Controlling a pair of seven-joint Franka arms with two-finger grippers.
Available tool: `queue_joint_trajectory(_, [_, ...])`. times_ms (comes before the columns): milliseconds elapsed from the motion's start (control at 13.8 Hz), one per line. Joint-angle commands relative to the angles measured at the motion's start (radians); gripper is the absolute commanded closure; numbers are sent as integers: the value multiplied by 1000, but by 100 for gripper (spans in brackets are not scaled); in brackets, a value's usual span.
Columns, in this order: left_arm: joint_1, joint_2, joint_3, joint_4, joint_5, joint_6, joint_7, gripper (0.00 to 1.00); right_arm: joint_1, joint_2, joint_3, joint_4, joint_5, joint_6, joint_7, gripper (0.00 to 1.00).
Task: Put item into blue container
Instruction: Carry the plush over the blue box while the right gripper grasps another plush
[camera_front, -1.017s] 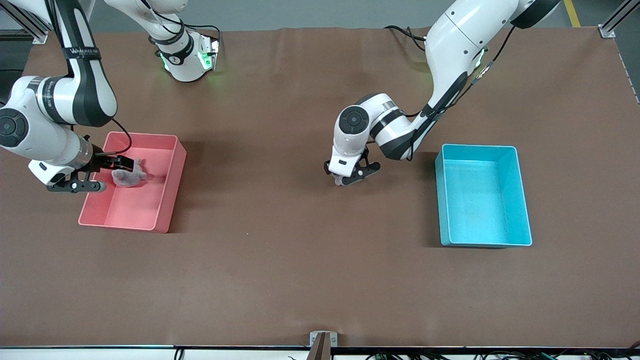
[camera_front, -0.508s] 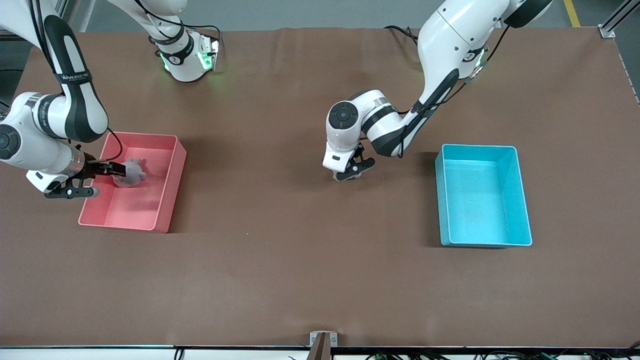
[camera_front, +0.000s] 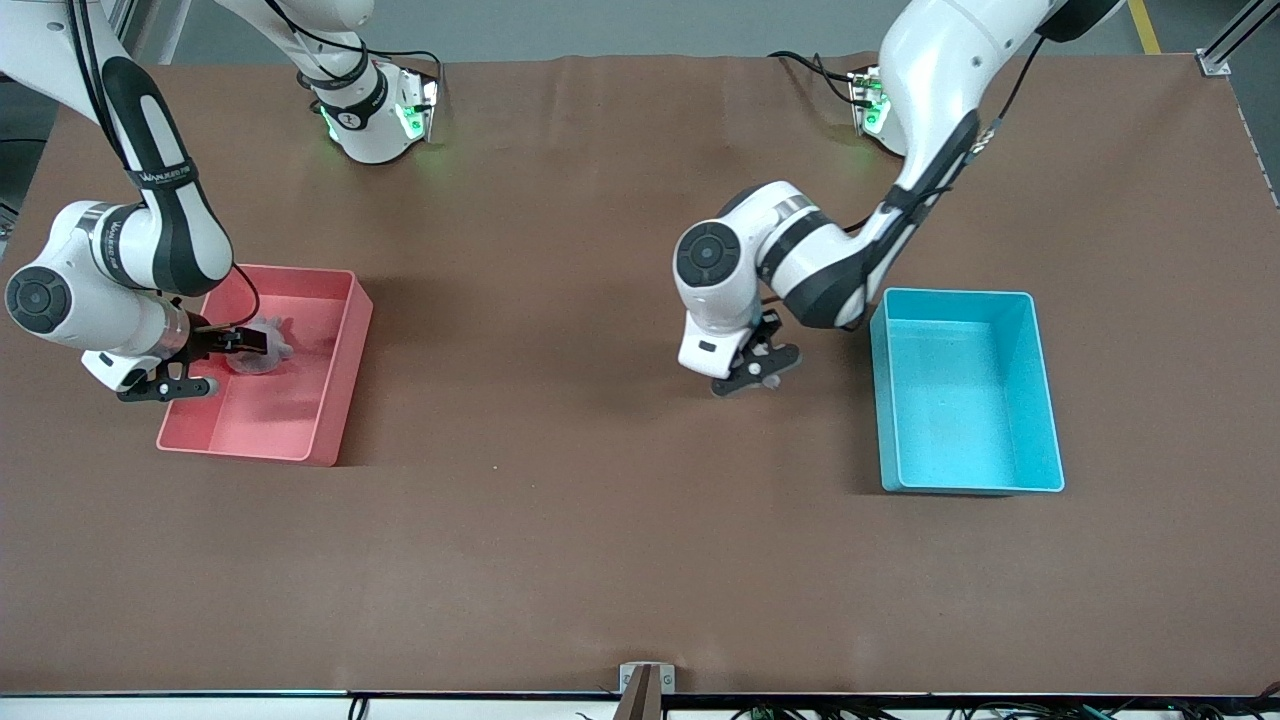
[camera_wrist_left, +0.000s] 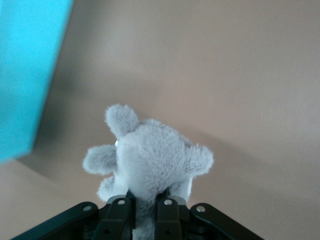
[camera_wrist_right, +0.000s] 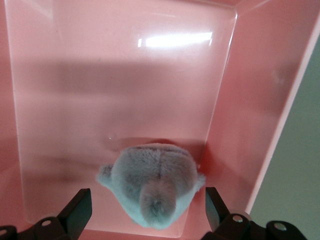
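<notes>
My right gripper should next pick up the grey plush by its pale lower body (camera_wrist_right: 181, 204), so that the plush can go into the blue container.
My left gripper (camera_front: 757, 367) hangs over the bare table a short way from the blue container (camera_front: 960, 410), toward the right arm's end. It is shut on a small grey plush toy (camera_wrist_left: 150, 157), which sticks out past the black fingers (camera_wrist_left: 120, 210). A corner of the container's wall (camera_wrist_left: 22, 75) shows close by in the left wrist view. The container is empty. My right gripper (camera_front: 222, 362) is open at the pink bin (camera_front: 300, 425), with a second grey plush (camera_wrist_right: 150, 182) lying between its spread fingers (camera_wrist_right: 77, 207) on the bin floor.
The brown table mat (camera_front: 600, 520) stretches between the two bins. The pink bin stands at the right arm's end and the blue container at the left arm's end. Both arm bases stand along the table's back edge.
My left gripper closed on the grey plush, then rose and swung toward the blue container. The right arm shifted slightly at the pink bin, its gripper still open.
</notes>
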Motion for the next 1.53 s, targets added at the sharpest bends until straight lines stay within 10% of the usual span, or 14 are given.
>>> queue_joint_trajectory(0, [91,-75,-3,8,9,-63,191,100,-39,14,22,-21,-16,14,-15,0])
queue_joint_trajectory(291, [295,-115,-9,2,0,-104,516,100,-35,36,22,-26,-16,16,-24,8])
queue_joint_trajectory(799, [569,-75,-23,-23,-179,-103,773,98,-24,39,24,-26,-16,11,-24,73])
queue_joint_trajectory(1017, [603,-31,-21,-26,-188,-101,773,51,-24,34,29,-26,-15,11,-24,90])
queue_joint_trajectory(1089, [603,-29,-21,-24,-185,-98,773,6,-22,27,30,-23,-15,7,-24,95])
queue_joint_trajectory(1453, [596,-58,-23,29,-179,-109,767,0,30,-100,39,38,-15,-149,-12,99])
